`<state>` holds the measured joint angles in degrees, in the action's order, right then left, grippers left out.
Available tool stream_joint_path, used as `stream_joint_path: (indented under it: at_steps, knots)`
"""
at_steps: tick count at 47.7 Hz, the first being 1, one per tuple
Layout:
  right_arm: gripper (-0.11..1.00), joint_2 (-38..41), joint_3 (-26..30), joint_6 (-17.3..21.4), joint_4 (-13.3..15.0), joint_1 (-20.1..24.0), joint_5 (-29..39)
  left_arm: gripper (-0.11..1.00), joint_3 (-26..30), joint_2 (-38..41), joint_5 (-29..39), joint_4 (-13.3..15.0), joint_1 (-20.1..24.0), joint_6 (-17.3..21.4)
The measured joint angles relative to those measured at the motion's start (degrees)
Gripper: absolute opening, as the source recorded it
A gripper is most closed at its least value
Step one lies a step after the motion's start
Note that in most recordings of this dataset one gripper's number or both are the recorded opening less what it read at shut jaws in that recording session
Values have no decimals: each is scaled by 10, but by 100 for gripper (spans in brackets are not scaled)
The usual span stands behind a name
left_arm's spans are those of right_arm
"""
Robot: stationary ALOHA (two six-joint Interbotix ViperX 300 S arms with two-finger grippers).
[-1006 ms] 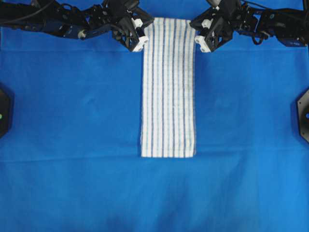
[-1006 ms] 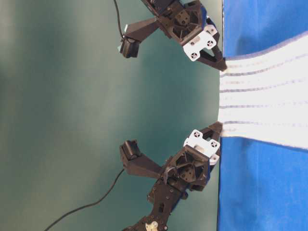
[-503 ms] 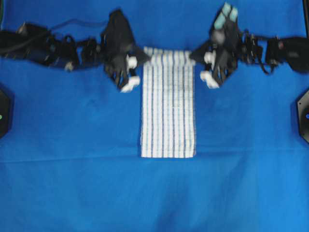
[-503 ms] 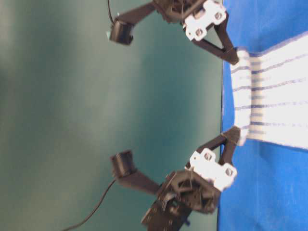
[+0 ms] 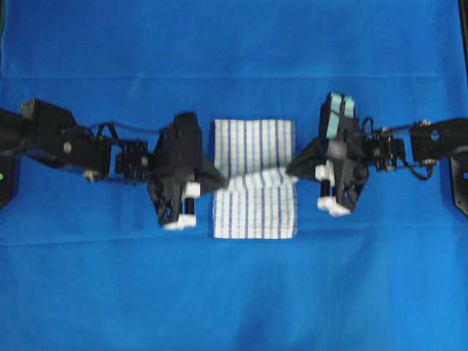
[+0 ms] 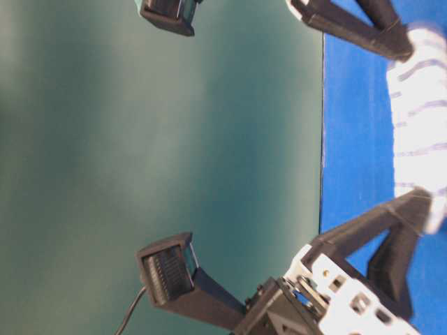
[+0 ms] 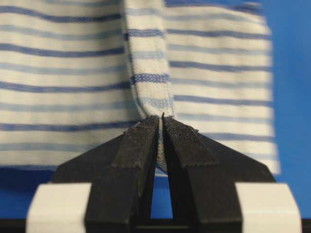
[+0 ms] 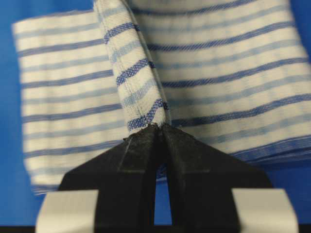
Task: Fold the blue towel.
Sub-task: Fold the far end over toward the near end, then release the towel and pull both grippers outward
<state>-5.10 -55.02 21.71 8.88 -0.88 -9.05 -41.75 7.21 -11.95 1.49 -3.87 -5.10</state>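
The lifted edge (image 5: 256, 179) is still above the towel's middle, short of its near edge (image 5: 254, 238), so my right gripper should keep hold of the lifted edge for now. It needs to move about 6 cm toward the towel's near edge and about 2 cm down before letting go.
The towel (image 5: 254, 142), white with thin blue stripes, lies in the middle of the table, bent over on itself. My left gripper (image 5: 219, 180) is shut on its left corner, and my right gripper (image 5: 292, 169) is shut on its right corner. Both hold the lifted far edge above the towel's middle. In the left wrist view the towel (image 7: 73, 73) has a hem pinched at the tips of the left gripper (image 7: 161, 119). In the right wrist view the towel (image 8: 233, 63) has a rolled edge pinched in the right gripper (image 8: 158, 127). The table-level view shows the raised towel (image 6: 419, 105) between two black fingers.
A plain blue cloth (image 5: 234, 307) covers the whole table. Black fixtures sit at the table's left edge (image 5: 6, 175) and right edge (image 5: 459, 175). A green wall (image 6: 140, 139) fills the table-level view beyond the table edge.
Both grippers moved from the far end toward the near end with the towel's far edge held, lifting it. The towel is now doubled over on itself.
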Motion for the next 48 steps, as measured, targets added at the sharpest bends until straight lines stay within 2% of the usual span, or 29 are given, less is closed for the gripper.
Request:
stream_joint_path:
  at_steps: [4, 16, 43, 45, 48]
  knots:
    - [5, 0, 0, 0, -11, 25, 2, 2, 5, 0, 9, 0, -19, -15]
    - [5, 4, 7, 0, -30, 66, 3, 2, 13, 0, 30, 0, -50, -18]
    - [5, 37, 42, 0, -33, 81, 48, 3, 13, 9, 47, 0, -51, -18]
    - [6, 37, 43, 0, -34, 82, 50, 6, 13, 12, 46, 0, -50, -18]
    - [6, 37, 43, 0, -36, 83, 55, 18, 14, 15, 47, 1, -50, -19]
